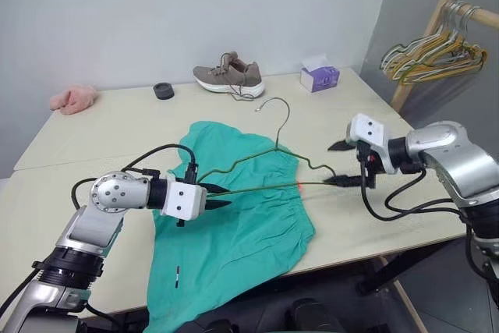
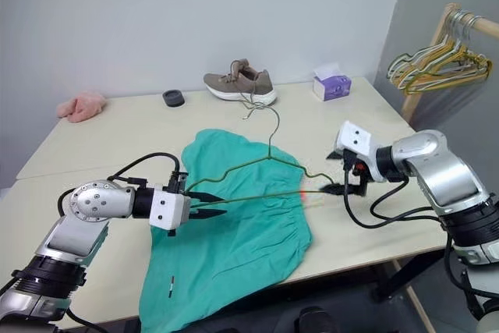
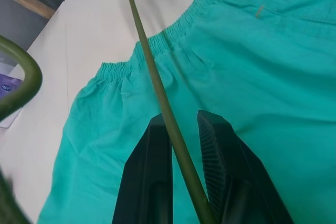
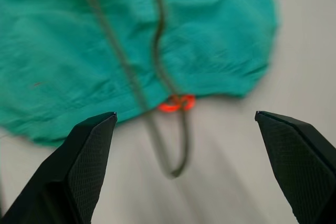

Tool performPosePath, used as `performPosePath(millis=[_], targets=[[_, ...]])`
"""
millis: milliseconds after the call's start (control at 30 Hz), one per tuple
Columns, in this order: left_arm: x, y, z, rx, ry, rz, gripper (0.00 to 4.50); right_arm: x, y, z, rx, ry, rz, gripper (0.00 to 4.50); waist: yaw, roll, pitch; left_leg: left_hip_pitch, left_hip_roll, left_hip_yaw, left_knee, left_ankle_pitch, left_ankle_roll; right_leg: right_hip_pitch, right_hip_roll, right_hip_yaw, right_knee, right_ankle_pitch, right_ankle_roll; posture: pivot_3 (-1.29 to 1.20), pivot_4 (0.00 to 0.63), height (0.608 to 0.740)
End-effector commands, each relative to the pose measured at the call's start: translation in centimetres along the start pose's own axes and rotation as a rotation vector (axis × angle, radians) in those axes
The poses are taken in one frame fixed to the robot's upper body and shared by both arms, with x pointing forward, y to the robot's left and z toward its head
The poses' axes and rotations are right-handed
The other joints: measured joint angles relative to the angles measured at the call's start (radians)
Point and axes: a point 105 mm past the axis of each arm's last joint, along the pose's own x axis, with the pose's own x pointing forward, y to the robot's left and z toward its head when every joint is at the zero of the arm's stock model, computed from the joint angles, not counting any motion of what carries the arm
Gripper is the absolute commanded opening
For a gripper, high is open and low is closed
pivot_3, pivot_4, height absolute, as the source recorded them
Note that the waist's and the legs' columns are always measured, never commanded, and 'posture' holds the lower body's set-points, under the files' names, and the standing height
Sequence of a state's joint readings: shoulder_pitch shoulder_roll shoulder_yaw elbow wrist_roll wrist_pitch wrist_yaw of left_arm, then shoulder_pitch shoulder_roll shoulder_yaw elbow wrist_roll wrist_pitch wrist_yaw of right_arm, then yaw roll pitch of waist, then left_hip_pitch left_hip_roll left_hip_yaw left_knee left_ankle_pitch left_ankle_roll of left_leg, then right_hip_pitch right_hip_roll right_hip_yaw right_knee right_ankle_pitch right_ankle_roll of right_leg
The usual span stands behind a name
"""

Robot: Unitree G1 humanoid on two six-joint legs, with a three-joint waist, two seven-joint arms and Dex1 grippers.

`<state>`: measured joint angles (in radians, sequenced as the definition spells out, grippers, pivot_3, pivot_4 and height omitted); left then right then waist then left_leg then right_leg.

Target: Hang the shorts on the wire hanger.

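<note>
My right gripper is going to hang the shorts (image 1: 249,228) next, so it will grab the olive wire hanger by its bent corner (image 1: 330,175).
The teal-green shorts (image 1: 249,228) lie spread on the table, one leg hanging over the front edge. The olive wire hanger (image 1: 276,144) is held in the air above them with its hook pointing toward the far side. My left gripper (image 1: 226,196) is shut on the hanger's left end; in the left wrist view the wire (image 3: 163,103) runs between its two fingers, above the shorts' waistband (image 3: 173,30). My right gripper (image 1: 337,163) stands wide open at the hanger's right end. In the right wrist view that wire corner (image 4: 173,166) and the orange drawstring (image 4: 177,102) sit between the spread fingertips, untouched.
At the back of the table (image 1: 109,126) are a brown shoe (image 1: 229,77), a purple tissue box (image 1: 320,77), a black round object (image 1: 164,90) and a pink fluffy cloth (image 1: 74,99). A wooden rack with a bunch of hangers (image 1: 437,52) stands at the far right.
</note>
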<state>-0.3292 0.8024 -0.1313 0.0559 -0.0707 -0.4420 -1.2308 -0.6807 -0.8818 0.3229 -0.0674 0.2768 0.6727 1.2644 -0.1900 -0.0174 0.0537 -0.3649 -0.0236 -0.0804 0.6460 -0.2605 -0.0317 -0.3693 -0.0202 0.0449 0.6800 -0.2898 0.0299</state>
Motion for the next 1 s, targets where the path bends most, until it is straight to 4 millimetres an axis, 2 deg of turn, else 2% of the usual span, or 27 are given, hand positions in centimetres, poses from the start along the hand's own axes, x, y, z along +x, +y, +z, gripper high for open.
performPosePath(millis=[33, 200, 333, 433, 533, 800, 1000], targets=[[0.0, 1.6, 1.0, 0.102, -0.01, 0.03, 0.47, 0.3, 0.3, 0.4, 0.0, 0.03, 0.058, 4.5, 0.0, 0.0, 0.0, 0.0, 0.0, 0.0, 0.0, 0.0, 0.0, 0.0, 0.0, 0.0, 0.0, 0.0, 0.0, -0.18, 0.0, 0.74], [0.2, 1.9, 1.5, 0.124, -0.025, 0.04, 0.47, 2.1, -0.2, -0.2, 0.042, 0.065, 0.049, 4.5, -0.006, 0.0, 0.0, 0.001, 0.0, 0.0, 0.0, 0.0, 0.0, 0.0, 0.0, 0.0, 0.0, 0.0, 0.0, -0.17, 0.0, 0.74], [0.3, 1.8, 1.8, 0.13, -0.027, 0.035, 0.47, 3.1, 0.1, -0.4, 0.071, 0.076, 0.076, 4.5, -0.003, 0.0, 0.0, 0.0, 0.0, 0.0, 0.0, 0.0, 0.0, 0.0, 0.0, -0.001, 0.001, 0.0, 0.0, -0.17, 0.0, 0.74], [0.4, 1.7, 1.8, 0.133, -0.025, 0.032, 0.46, 3.1, 0.4, -0.3, 0.076, 0.076, 0.092, 3.54, -0.002, 0.0, 0.0, 0.0, 0.0, -0.001, 0.0, 0.0, 0.0, 0.0, 0.0, 0.0, 0.0, 0.0, 0.0, -0.17, 0.0, 0.74], [0.4, 1.7, 1.8, 0.139, -0.021, 0.026, 0.46, 3.0, 0.4, -0.3, 0.087, 0.08, 0.096, 2.81, -0.002, 0.0, 0.0, 0.0, 0.0, -0.001, 0.0, 0.0, 0.0, 0.0, 0.0, -0.001, 0.0, 0.0, 0.0, -0.17, 0.0, 0.74], [0.4, 1.5, 1.8, 0.145, -0.027, 0.028, 0.45, 3.0, 0.7, -0.5, 0.109, 0.085, 0.098, 0.02, -0.004, 0.0, 0.0, 0.0, 0.0, -0.001, 0.0, 0.0, 0.0, 0.0, 0.0, -0.001, 0.0, 0.0, 0.0, -0.17, 0.0, 0.74], [0.3, 1.1, 1.6, 0.094, -0.045, 0.027, 0.45, 3.0, 0.7, -0.6, 0.12, 0.075, 0.087, 0.0, -0.003, 0.0, 0.0, 0.0, 0.0, -0.001, 0.0, 0.0, 0.0, 0.0, 0.0, -0.001, 0.0, 0.0, 0.0, -0.17, 0.0, 0.74]])
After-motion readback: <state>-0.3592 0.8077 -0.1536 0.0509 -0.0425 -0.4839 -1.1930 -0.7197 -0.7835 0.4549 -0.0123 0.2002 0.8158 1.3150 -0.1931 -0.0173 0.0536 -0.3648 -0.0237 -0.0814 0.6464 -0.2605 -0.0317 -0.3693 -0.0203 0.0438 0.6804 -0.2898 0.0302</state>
